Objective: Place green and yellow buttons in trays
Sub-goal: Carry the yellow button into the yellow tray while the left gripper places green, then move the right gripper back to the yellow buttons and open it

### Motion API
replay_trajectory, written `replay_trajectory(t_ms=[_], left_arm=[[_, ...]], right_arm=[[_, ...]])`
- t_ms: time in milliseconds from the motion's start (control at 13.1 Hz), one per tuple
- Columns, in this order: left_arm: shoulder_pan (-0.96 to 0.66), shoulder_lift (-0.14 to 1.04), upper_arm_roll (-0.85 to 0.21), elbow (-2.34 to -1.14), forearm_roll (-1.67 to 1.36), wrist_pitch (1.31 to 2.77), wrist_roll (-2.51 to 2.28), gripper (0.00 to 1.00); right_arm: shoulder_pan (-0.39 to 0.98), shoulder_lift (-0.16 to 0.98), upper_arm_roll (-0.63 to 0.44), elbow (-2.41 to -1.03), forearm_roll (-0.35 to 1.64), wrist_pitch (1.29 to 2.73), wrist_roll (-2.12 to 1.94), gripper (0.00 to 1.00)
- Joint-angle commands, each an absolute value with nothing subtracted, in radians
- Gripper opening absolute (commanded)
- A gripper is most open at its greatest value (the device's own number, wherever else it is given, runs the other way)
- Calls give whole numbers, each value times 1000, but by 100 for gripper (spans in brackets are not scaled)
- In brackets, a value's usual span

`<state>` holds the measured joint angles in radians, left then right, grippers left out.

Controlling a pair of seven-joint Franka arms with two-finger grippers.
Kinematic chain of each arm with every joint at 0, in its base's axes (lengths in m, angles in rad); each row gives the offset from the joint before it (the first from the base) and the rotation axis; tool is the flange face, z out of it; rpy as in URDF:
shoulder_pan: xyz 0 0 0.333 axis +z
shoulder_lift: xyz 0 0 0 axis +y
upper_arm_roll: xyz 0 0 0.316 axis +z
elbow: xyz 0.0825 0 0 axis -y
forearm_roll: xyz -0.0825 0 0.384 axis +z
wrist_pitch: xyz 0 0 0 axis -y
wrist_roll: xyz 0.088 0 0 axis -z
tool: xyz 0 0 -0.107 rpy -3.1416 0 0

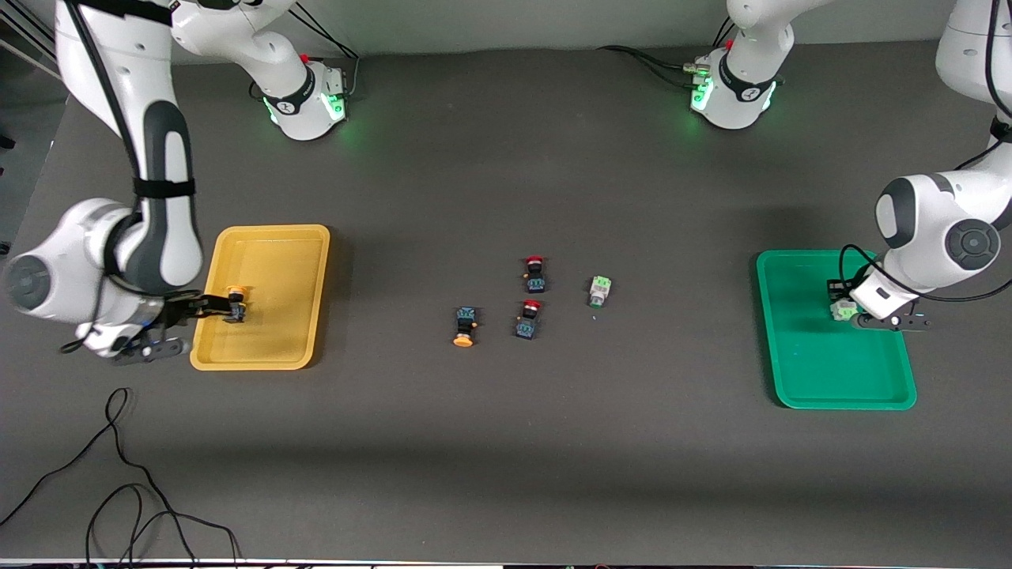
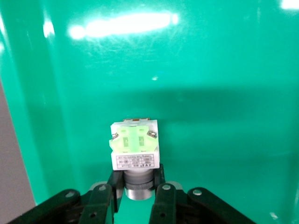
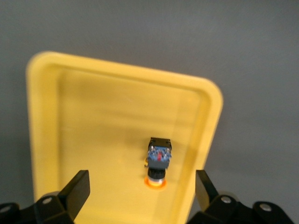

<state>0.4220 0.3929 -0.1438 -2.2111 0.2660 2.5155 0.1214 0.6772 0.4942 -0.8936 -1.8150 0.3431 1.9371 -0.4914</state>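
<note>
The green and white button (image 2: 135, 144) is low inside the green tray, with the button's bottom at the bottom of the tray, so my left gripper needs to let go of the button now.
My right gripper (image 1: 224, 305) (image 3: 141, 185) hangs open over the yellow tray (image 1: 269, 237) (image 3: 44, 116). A dark button with an orange-yellow cap (image 1: 236, 303) (image 3: 158, 161) rests on the tray floor between the spread fingers, touching neither. My left gripper (image 1: 851, 313) (image 2: 138, 181) is low over the green tray (image 1: 838, 379) (image 2: 224, 116), shut on the barrel of a pale grey and green button (image 1: 843, 308) (image 2: 134, 147). On the bare table between the trays lie another yellow-capped button (image 1: 464, 325) and another green one (image 1: 599, 291).
Two dark switches with red caps (image 1: 534, 273) (image 1: 528, 318) lie between the loose yellow and green buttons. Black cables (image 1: 118, 474) trail over the table near the front camera at the right arm's end.
</note>
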Motion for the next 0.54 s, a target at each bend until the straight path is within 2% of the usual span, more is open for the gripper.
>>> replay_trajectory(t_ms=[0, 77, 153, 230, 459], left_arm=[[434, 393, -152, -2212, 284, 2530, 135, 0], [434, 394, -153, -2209, 284, 2528, 152, 0], [434, 394, -152, -2209, 284, 2528, 172, 40], [436, 393, -153, -2209, 284, 2526, 182, 99], [434, 350, -155, -2189, 282, 2450, 195, 100]], right_arm=[[708, 508, -888, -1591, 284, 1729, -353, 100], [738, 508, -871, -1565, 287, 1706, -283, 100], [771, 508, -849, -1557, 288, 1706, -191, 100], [800, 511, -801, -1549, 296, 1710, -102, 100], [805, 599, -597, -1453, 412, 1768, 191, 100]])
